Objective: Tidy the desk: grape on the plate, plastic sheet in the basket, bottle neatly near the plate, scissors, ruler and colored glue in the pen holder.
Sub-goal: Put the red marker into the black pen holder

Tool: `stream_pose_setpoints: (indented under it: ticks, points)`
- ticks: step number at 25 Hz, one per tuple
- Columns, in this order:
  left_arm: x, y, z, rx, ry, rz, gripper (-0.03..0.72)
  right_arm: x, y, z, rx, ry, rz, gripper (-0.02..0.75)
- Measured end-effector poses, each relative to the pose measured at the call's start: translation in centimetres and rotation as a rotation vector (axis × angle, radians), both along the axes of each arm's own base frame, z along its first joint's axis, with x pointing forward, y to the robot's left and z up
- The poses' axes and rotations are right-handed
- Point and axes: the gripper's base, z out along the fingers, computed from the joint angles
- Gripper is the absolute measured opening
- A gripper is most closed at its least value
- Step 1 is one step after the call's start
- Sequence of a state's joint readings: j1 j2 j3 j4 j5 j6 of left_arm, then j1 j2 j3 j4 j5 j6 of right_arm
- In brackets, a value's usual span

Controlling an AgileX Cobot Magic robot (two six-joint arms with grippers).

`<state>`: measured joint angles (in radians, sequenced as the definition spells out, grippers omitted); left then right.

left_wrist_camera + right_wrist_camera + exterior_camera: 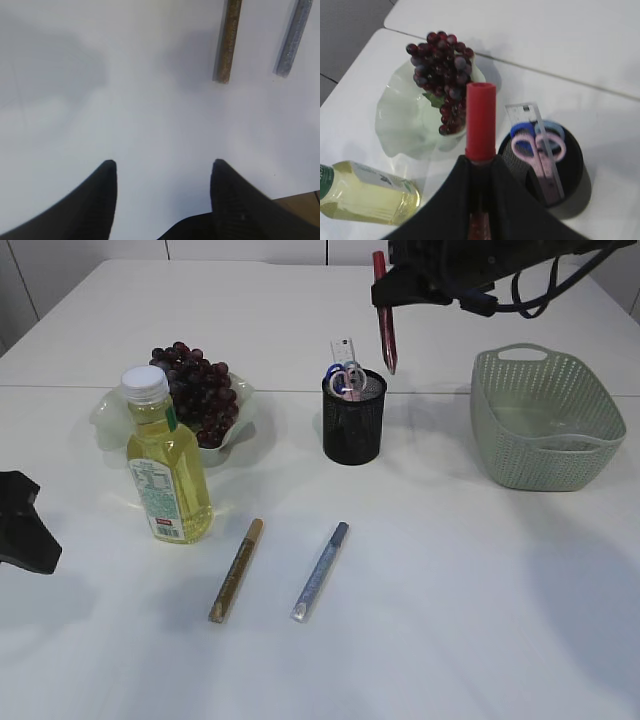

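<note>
The red glue stick's lower end [391,368] hangs beside and above the pen holder's rim, so my right gripper should first move it about 7 cm across, over the holder, and lower it about 5 cm before opening.
My right gripper [385,290] is shut on a red glue stick [386,335], which hangs upright just above and right of the black mesh pen holder [353,425]. Pink-and-blue scissors [347,378] and a clear ruler [343,348] stand in the holder. The wrist view shows the red glue stick [480,120] clamped by the right gripper [480,159]. Grapes [195,390] lie on the pale green plate [110,420], with the oil bottle [165,465] upright beside it. Gold glue [236,570] and silver glue [320,571] lie on the table. My left gripper [162,165] is open and empty.
A green woven basket [545,470] stands at the right; something pale and glossy in its bottom may be the plastic sheet. The left gripper [20,525] hovers low at the table's left edge, its wrist view showing the gold glue [229,40] and silver glue [294,37] ahead.
</note>
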<state>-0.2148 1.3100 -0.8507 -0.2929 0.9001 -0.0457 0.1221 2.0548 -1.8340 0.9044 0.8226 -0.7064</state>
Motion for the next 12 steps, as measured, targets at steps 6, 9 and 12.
stream_pose_setpoints:
  ticks: [6, 9, 12]
  points:
    - [-0.1, 0.0, 0.0, 0.002, 0.014, -0.004, 0.435, 1.7, 0.7, -1.2, 0.057, -0.183, 0.06, 0.079]
    - [-0.2, 0.0, -0.1, 0.002, 0.023, -0.006, 0.435, 2.8, 0.7, -3.2, 0.035, -0.242, 0.064, 0.079]
    - [-0.2, 0.0, -0.1, 0.003, 0.025, -0.007, 0.435, 3.8, 0.7, -4.8, 0.002, -0.32, 0.059, 0.079]
